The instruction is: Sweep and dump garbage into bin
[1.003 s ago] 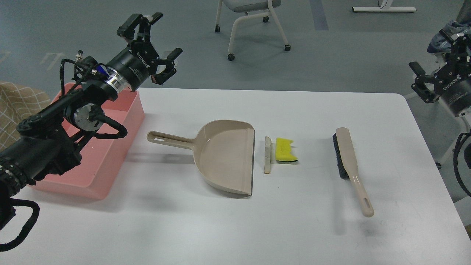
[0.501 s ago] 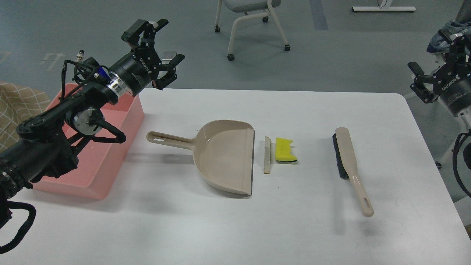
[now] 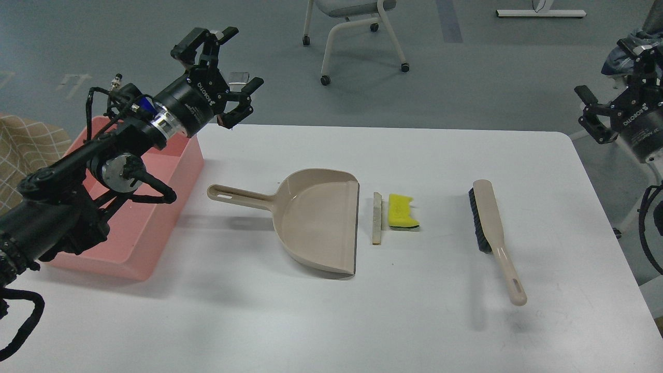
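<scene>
My left gripper grabs the dustpan by its handle (image 3: 236, 195) next, to hold the dustpan for the garbage and dump the dustpan into the bin (image 3: 150, 217).
The garbage lies mid-table: a yellow notched sponge piece (image 3: 402, 211) and a thin pale strip (image 3: 376, 225) just left of it, right at the mouth of the beige dustpan (image 3: 316, 223). The dustpan's handle (image 3: 235, 196) points left. The beige brush (image 3: 494, 238) with black bristles lies to the right. The pink bin (image 3: 150, 217) stands at the left table edge. My left gripper (image 3: 232, 66) is open and empty, held high above the bin's far corner. My right gripper (image 3: 614, 83) is open and empty, off the table's right edge.
The white table (image 3: 362, 321) ends at the far edge and at the rounded right corner. A wheeled chair (image 3: 352, 31) stands on the floor behind. A beige patterned cloth (image 3: 26, 150) shows at far left. My left arm crosses over the bin.
My left gripper has drifted slightly right and a little down. The right gripper has barely shifted. The objects on the table have not moved.
</scene>
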Motion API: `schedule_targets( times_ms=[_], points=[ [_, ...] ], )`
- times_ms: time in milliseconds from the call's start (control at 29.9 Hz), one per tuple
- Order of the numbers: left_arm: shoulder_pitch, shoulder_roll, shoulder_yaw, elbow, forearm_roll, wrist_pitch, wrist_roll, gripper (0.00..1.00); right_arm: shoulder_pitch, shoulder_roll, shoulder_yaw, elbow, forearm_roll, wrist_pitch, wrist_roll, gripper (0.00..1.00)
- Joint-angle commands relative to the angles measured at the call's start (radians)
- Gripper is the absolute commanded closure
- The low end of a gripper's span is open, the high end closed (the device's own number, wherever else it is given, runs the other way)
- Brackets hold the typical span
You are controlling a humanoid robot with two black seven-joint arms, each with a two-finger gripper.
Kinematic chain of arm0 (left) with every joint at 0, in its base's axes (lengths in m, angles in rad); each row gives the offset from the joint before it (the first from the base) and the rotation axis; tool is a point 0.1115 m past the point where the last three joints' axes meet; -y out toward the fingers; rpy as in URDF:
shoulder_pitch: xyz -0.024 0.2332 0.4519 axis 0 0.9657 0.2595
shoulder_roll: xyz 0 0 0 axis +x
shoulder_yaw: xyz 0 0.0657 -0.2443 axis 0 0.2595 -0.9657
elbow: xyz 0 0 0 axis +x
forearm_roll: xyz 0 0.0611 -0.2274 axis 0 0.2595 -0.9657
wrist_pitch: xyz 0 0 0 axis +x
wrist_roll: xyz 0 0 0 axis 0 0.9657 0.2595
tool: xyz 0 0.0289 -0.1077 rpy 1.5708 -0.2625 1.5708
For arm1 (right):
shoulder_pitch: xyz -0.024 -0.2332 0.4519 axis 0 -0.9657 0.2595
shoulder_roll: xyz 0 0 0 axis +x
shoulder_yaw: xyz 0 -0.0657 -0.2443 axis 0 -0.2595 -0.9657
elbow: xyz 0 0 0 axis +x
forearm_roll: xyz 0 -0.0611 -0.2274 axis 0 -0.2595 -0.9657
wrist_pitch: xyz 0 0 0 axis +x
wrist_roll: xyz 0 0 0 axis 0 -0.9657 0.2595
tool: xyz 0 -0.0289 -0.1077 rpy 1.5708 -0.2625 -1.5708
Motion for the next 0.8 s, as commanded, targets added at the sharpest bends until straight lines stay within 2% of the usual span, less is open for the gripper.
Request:
schedule_targets(
  times_ms=[0, 67, 201, 267, 334, 401, 535, 668, 769],
  points=[
    [0.006, 0.049, 0.009, -0.082, 0.061, 0.0, -0.002, 0.0, 0.001, -0.001, -0.001, -0.001, -0.001, 0.0, 0.0, 0.0],
    [0.009, 0.081, 0.009, -0.124, 0.098, 0.0, -0.003, 0.0, 0.003, 0.001, 0.001, -0.001, -0.001, 0.0, 0.0, 0.0],
    [0.074, 0.216, 0.001, -0.326, 0.194, 0.012, -0.002, 0.0, 0.008, 0.01, 0.001, -0.004, -0.001, 0.0, 0.0, 0.0],
    [0.089, 0.258, 0.0, -0.401, 0.23, 0.053, -0.004, 0.0, 0.008, 0.01, 0.001, -0.004, -0.001, 0.0, 0.0, 0.0],
    [0.127, 0.331, -0.006, -0.531, 0.306, 0.114, -0.005, 0.0, 0.006, 0.01, 0.001, -0.004, -0.001, 0.0, 0.0, 0.0],
    [0.15, 0.364, -0.008, -0.597, 0.366, 0.153, -0.007, 0.0, 0.006, 0.012, 0.001, -0.004, -0.001, 0.0, 0.0, 0.0],
    [0.186, 0.372, -0.006, -0.639, 0.495, 0.223, -0.007, 0.0, 0.006, 0.015, 0.001, -0.004, -0.001, 0.0, 0.0, 0.0],
    [0.284, 0.359, 0.006, -0.65, 0.63, 0.341, 0.0, 0.0, 0.006, 0.016, 0.001, -0.004, -0.001, 0.0, 0.0, 0.0],
    [0.353, 0.347, 0.006, -0.651, 0.696, 0.396, 0.004, 0.0, 0.006, 0.012, 0.001, -0.004, -0.001, 0.0, 0.0, 0.0]
  ],
)
